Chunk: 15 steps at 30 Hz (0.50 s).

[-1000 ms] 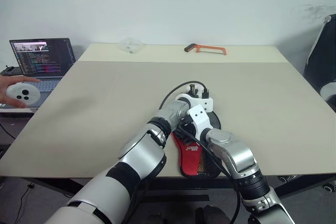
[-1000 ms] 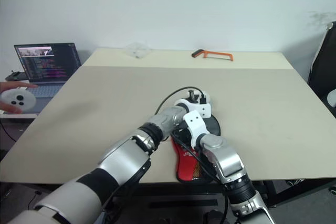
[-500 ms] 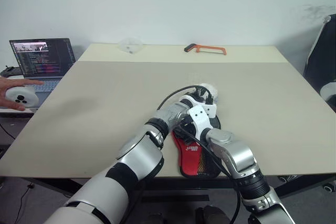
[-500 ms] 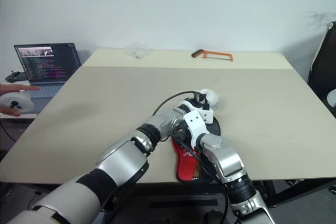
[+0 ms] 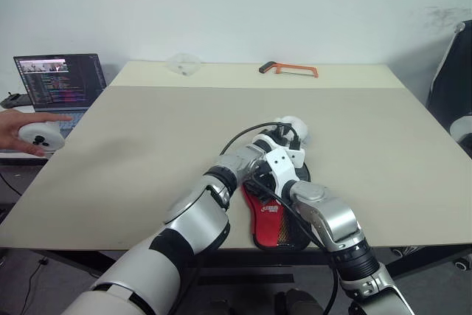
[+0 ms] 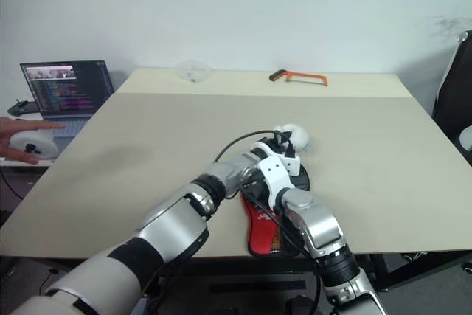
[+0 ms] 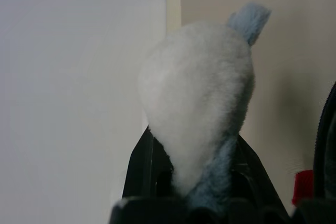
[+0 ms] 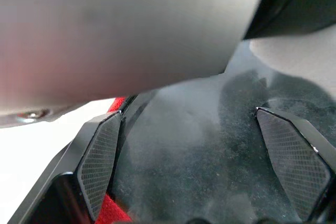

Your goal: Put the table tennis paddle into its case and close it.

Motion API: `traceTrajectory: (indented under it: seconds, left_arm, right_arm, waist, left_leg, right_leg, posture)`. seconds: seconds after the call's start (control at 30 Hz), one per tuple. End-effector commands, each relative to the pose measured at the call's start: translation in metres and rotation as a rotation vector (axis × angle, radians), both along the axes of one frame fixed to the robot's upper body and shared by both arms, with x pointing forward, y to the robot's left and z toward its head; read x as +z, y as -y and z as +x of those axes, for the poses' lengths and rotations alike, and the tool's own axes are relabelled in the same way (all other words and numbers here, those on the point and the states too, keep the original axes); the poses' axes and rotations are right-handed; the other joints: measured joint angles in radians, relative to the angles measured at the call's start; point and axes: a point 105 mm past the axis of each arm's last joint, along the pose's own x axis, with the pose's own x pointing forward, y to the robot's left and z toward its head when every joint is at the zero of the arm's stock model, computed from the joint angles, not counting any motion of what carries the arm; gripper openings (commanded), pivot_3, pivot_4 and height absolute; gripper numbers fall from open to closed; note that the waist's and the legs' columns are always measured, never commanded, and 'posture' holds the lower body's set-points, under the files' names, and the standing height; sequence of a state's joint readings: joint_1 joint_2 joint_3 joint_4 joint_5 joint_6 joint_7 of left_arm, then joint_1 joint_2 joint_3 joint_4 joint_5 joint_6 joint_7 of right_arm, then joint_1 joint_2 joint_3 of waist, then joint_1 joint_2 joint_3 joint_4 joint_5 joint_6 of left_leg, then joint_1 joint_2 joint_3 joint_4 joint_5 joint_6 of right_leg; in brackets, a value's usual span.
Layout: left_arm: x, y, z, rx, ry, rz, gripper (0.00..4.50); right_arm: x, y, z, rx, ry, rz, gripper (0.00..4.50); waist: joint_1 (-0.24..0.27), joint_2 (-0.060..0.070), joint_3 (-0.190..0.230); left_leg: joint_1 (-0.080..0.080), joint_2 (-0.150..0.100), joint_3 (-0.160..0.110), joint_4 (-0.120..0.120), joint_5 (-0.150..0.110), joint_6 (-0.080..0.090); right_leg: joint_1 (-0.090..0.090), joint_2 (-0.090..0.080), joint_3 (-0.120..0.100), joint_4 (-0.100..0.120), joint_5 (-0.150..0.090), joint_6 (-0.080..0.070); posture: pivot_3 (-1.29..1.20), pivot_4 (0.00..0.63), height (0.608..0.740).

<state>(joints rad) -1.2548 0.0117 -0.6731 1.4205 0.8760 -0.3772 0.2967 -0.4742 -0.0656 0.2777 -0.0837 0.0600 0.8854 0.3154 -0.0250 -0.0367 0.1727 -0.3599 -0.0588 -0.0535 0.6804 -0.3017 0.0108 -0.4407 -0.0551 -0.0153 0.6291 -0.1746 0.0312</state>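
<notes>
The fluffy ball's lower side hangs low over the bare tabletop beyond the case point(image 5: 274, 219) and would come to rest there, so it is now time for my left gripper to open.
The case point(image 5: 274, 219), black fabric with a red logo panel, lies flat near the table's front edge at the middle. A fluffy white and blue plush toy point(image 5: 296, 127) is lifted off the far end of the case, and my left gripper point(image 7: 197, 179) is shut on it, pointing level. In the right wrist view my right gripper point(image 8: 197, 171) is open, its two pads point(image 8: 100, 161) wide apart just above the case's black fabric point(image 8: 189, 145). My left forearm crosses over it. The table tennis paddle is hidden.
An orange-framed hacksaw point(image 5: 288, 69) with a black handle and a clear plastic item point(image 5: 181, 63) lie at the table's far edge. A laptop point(image 5: 59, 82) stands off the left side, where a person's hand holds a white round device point(image 5: 40, 136). A chair point(image 5: 453, 86) is at the right.
My left gripper has swung to the right and rolled, bringing the plush toy up into sight beyond the case. The person's hand with the white device has shifted slightly. My right arm is still.
</notes>
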Motion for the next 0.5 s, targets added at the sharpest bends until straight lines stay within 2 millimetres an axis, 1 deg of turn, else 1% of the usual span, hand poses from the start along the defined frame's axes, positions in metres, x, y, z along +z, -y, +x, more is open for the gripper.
traceTrajectory:
  seconds: [0.03,0.23,0.37,0.43,0.5]
  left_arm:
    - [0.024,0.035,-0.014,-0.119,0.075,-0.039,0.43]
    - [0.03,0.044,-0.017,-0.132,0.069,-0.073,0.43]
    - [0.034,0.047,-0.017,-0.132,0.065,-0.087,0.43]
    - [0.033,0.041,-0.011,-0.073,0.02,-0.125,0.43]
    - [0.025,0.031,-0.003,0.001,-0.044,-0.133,0.43]
  right_arm:
    - [-0.044,0.003,-0.017,0.002,-0.186,-0.052,4.5]
    - [-0.044,0.003,-0.018,-0.001,-0.189,-0.049,4.5]
    - [-0.045,0.003,-0.019,-0.003,-0.19,-0.047,4.5]
    - [-0.045,0.004,-0.02,-0.005,-0.192,-0.047,4.5]
    - [-0.045,0.004,-0.02,-0.008,-0.193,-0.048,4.5]
  waist:
    - [0.001,0.0,0.0]
    - [0.006,0.0,0.0]
    - [0.01,0.0,0.0]
    - [0.011,0.0,0.0]
    - [0.014,0.0,0.0]
  left_leg:
    - [0.0,0.0,0.0,0.0,0.0,0.0]
    - [0.0,0.0,0.0,0.0,0.0,0.0]
    - [0.0,0.0,0.0,0.0,0.0,0.0]
    - [0.0,0.0,0.0,0.0,0.0,0.0]
    - [0.0,0.0,0.0,0.0,0.0,0.0]
  right_leg:
    - [0.0,0.0,0.0,0.0,0.0,0.0]
    - [0.0,0.0,0.0,0.0,0.0,0.0]
    - [0.0,0.0,0.0,0.0,0.0,0.0]
    - [0.0,0.0,0.0,0.0,0.0,0.0]
    - [0.0,0.0,0.0,0.0,0.0,0.0]
  posture:
    - [0.0,0.15,0.74]
    - [0.0,0.15,0.74]
    - [0.0,0.15,0.74]
    - [0.0,0.15,0.74]
    - [0.0,0.15,0.74]
